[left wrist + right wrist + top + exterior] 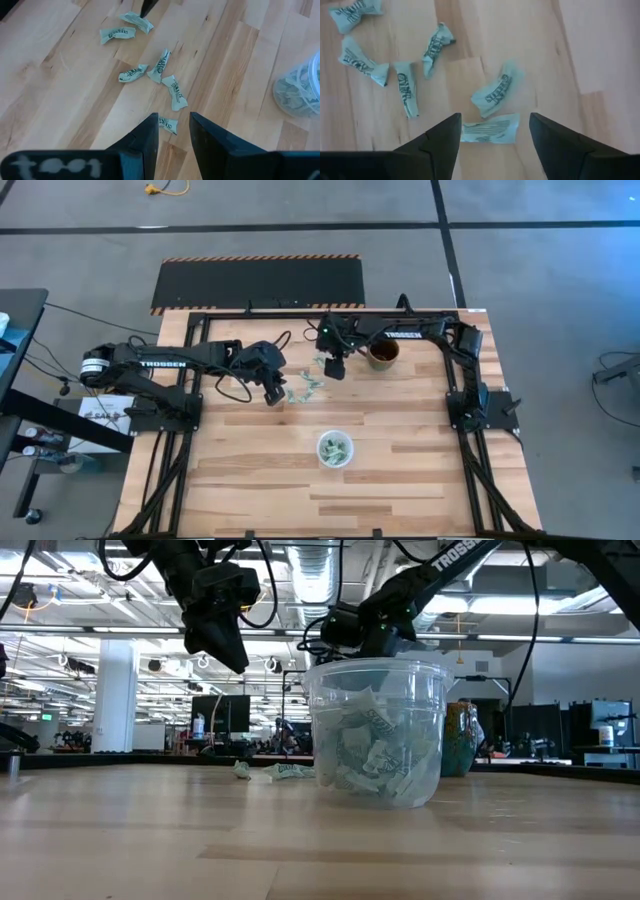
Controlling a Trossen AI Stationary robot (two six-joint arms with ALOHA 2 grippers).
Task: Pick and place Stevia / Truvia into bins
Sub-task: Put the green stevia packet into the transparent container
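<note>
Next, my right gripper grabs the Stevia sachet by its middle (490, 130) to place it into the clear cup.
Several small pale green and white sachets (305, 386) lie flat and scattered on the wooden table, between my two grippers. More sachets fill the clear cup (336, 450), which stands nearer the table's near edge (375, 730). My left gripper (277, 395) hovers open above the table, with one sachet (167, 125) showing below the gap between its fingers (173, 116). My right gripper (337, 370) is open wide just above another sachet (490, 129), one finger to each side of it (493, 117). I cannot see either gripper touching a sachet.
A brown mug (383, 352) stands by the far edge, close to the right of the right gripper, and shows behind the cup (462, 740) in the low view. Bare wood stretches around the cup and toward the near edge. The black arm frames run along both sides.
</note>
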